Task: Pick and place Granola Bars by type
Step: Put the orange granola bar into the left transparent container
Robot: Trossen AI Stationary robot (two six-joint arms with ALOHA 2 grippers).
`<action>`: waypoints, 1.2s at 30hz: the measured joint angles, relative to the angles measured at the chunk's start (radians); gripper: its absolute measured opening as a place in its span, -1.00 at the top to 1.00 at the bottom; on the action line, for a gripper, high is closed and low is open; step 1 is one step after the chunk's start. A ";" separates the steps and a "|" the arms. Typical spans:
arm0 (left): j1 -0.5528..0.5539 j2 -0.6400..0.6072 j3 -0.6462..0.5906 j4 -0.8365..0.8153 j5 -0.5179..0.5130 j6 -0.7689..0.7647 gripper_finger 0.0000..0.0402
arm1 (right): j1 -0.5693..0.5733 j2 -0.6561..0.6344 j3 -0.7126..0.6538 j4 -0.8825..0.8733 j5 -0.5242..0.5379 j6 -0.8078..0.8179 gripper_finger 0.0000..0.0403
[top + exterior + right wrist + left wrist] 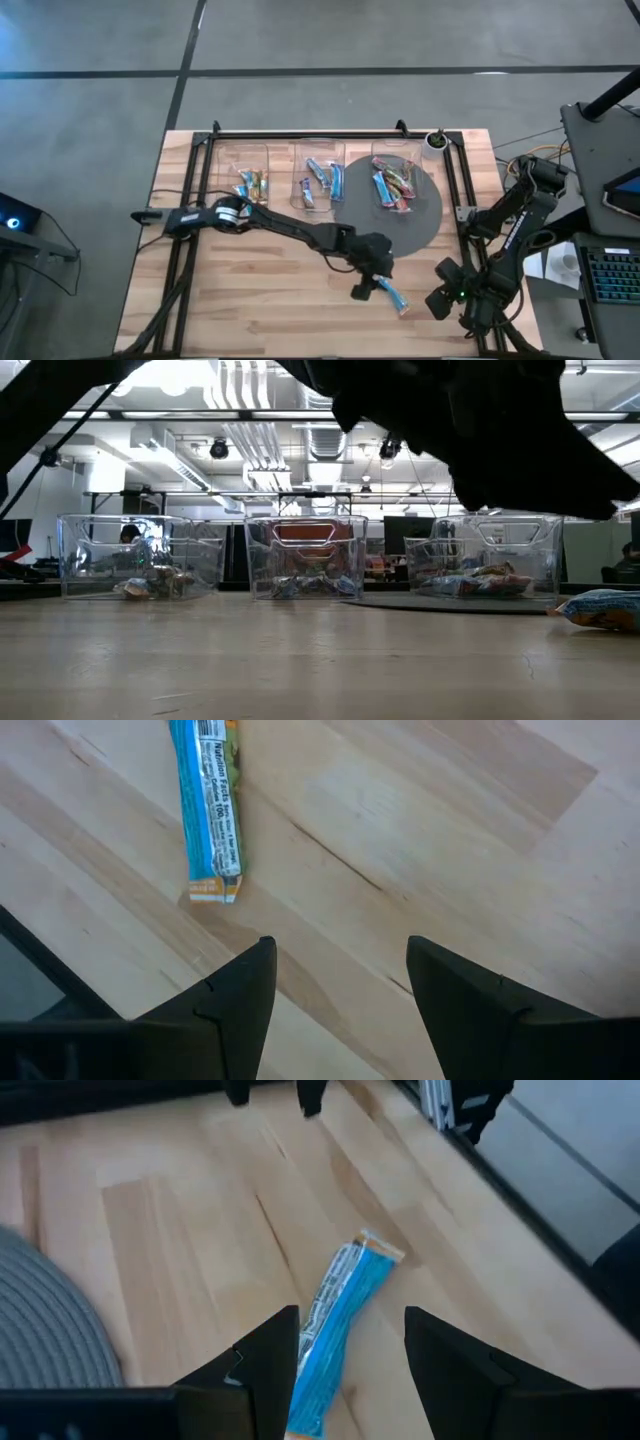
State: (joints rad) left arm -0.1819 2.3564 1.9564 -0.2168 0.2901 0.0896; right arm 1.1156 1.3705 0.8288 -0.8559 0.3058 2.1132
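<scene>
Next, my left gripper grabs the blue-wrapped granola bar by its crimped end point(381, 282) point(308, 1425) to sort it into the clear bin with tan bars.
One blue-wrapped granola bar point(392, 294) lies flat on the wooden table near its near edge, right of centre; it also shows as the bar point(603, 610) in the low view. My left gripper point(370, 287) hangs over it, open, and in the left wrist view the gripper point(350, 1316) has a finger on each side of the bar point(340, 1305) without touching it. My right gripper point(443, 300) waits open just right of the bar; its wrist view shows the gripper point(340, 945) and the bar point(208, 810). Other bars lie in three clear bins.
Three clear bins stand in a row along the far side: the left bin point(251, 182) with tan bars, the middle bin point(322, 180) with blue bars, and the right bin point(396, 182) with mixed bars on a round grey mat point(425, 222). Black rails frame the table's sides.
</scene>
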 joint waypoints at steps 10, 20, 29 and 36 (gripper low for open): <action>0.000 0.038 -0.017 0.035 -0.001 0.023 0.18 | 0.000 0.000 0.000 -0.009 0.000 0.005 -0.07; -0.004 0.038 -0.039 0.068 -0.062 0.124 0.18 | -0.001 0.000 0.000 -0.040 0.003 0.045 -0.07; -0.011 0.076 -0.046 0.093 -0.049 0.125 0.18 | -0.001 0.000 0.000 -0.050 0.003 0.061 -0.07; -0.016 0.096 -0.046 0.035 -0.138 0.102 0.18 | -0.001 0.000 0.000 -0.055 0.003 0.061 -0.07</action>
State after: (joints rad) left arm -0.1979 2.4527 1.9108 -0.1823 0.1524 0.1912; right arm 1.1145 1.3705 0.8284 -0.9109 0.3084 2.1738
